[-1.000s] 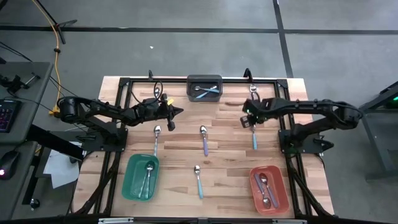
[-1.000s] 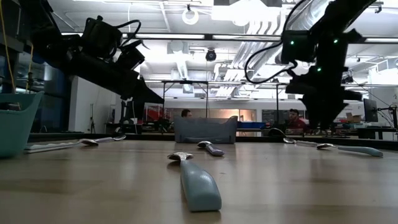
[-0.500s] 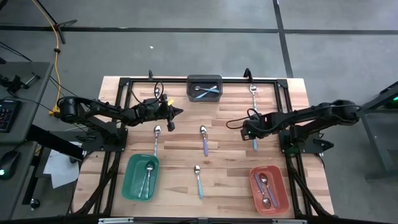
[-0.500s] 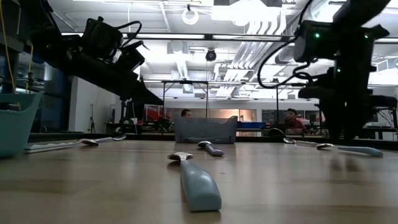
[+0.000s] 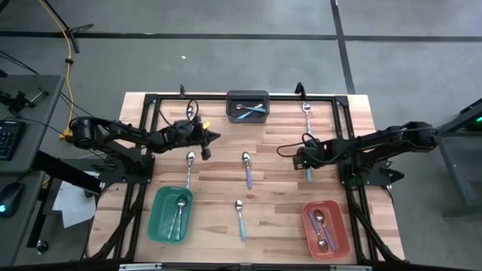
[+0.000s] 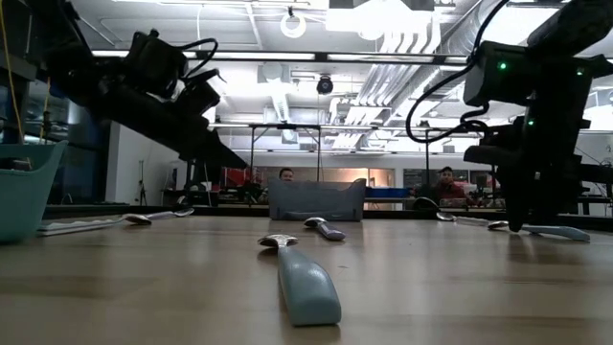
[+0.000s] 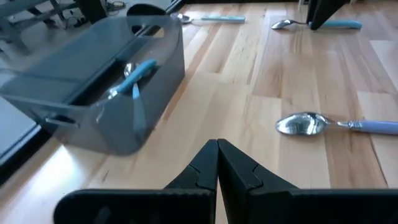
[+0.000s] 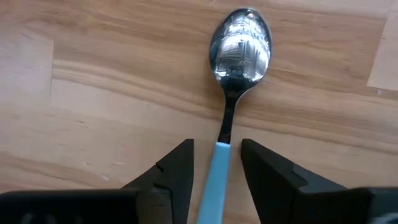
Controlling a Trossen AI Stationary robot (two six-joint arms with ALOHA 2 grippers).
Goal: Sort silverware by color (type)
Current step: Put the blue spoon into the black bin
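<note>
The light-blue-handled spoon (image 8: 239, 50) is ready for my right gripper to close on: both fingers reach the table on either side of its blue handle.
A light-blue-handled spoon (image 8: 239, 50) lies flat on the table (image 5: 308, 170), its bowl toward the far edge. My right gripper (image 8: 216, 155) is open and low over it (image 6: 525, 222). One finger stands on each side of the blue handle (image 8: 213, 183), with a gap on both sides. My left gripper (image 7: 217, 163) is shut and hangs above the table near the grey bin (image 5: 213, 137), touching nothing. Loose spoons also lie on the wood: a teal one (image 5: 188, 170), a purple one (image 5: 248, 172), another blue one (image 5: 240, 219), and one near the far edge (image 5: 306, 111).
A grey bin (image 5: 248, 106) at the far edge holds blue spoons. A green bin (image 5: 171, 214) near the left front holds teal spoons. A red bin (image 5: 325, 229) near the right front holds purple ones. Black frame rails (image 5: 348, 143) run along the table's sides. People sit in the room beyond (image 6: 447, 182).
My right gripper has moved toward the table's near edge and come down until its open fingers straddle the blue spoon's handle. No spoon has moved.
</note>
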